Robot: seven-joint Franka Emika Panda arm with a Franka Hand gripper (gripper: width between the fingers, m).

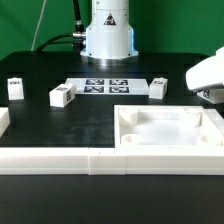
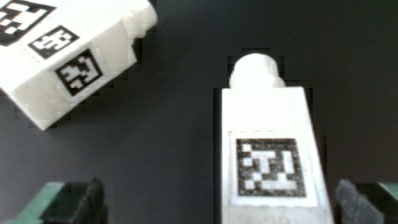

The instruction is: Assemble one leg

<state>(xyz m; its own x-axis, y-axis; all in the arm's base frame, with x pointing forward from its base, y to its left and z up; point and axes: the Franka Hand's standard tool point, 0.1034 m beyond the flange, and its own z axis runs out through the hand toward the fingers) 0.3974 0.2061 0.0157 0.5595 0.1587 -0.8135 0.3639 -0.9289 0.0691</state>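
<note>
I need to pick up the white leg next with my gripper by its tagged body (image 2: 272, 176), so its rounded peg stays free to go into the tray-like part.
In the wrist view a white leg (image 2: 267, 140) with a black-and-white tag lies on the black table, its rounded peg end pointing away from the gripper (image 2: 222, 205). The gripper is open. Its dark fingertips (image 2: 71, 205) stand on either side of the leg's near end without touching it, and the leg lies closer to one finger. A second tagged white leg (image 2: 71, 55) lies tilted just beyond. In the exterior view the white gripper hand (image 1: 207, 74) hangs at the right edge, and its fingers are hidden there.
The large white tray-like part (image 1: 170, 128) lies at the exterior view's right front. Three more legs (image 1: 14, 88) (image 1: 63, 95) (image 1: 158, 87) lie around the marker board (image 1: 105, 86). A low white wall (image 1: 60, 160) runs along the front. The robot base (image 1: 107, 35) stands behind.
</note>
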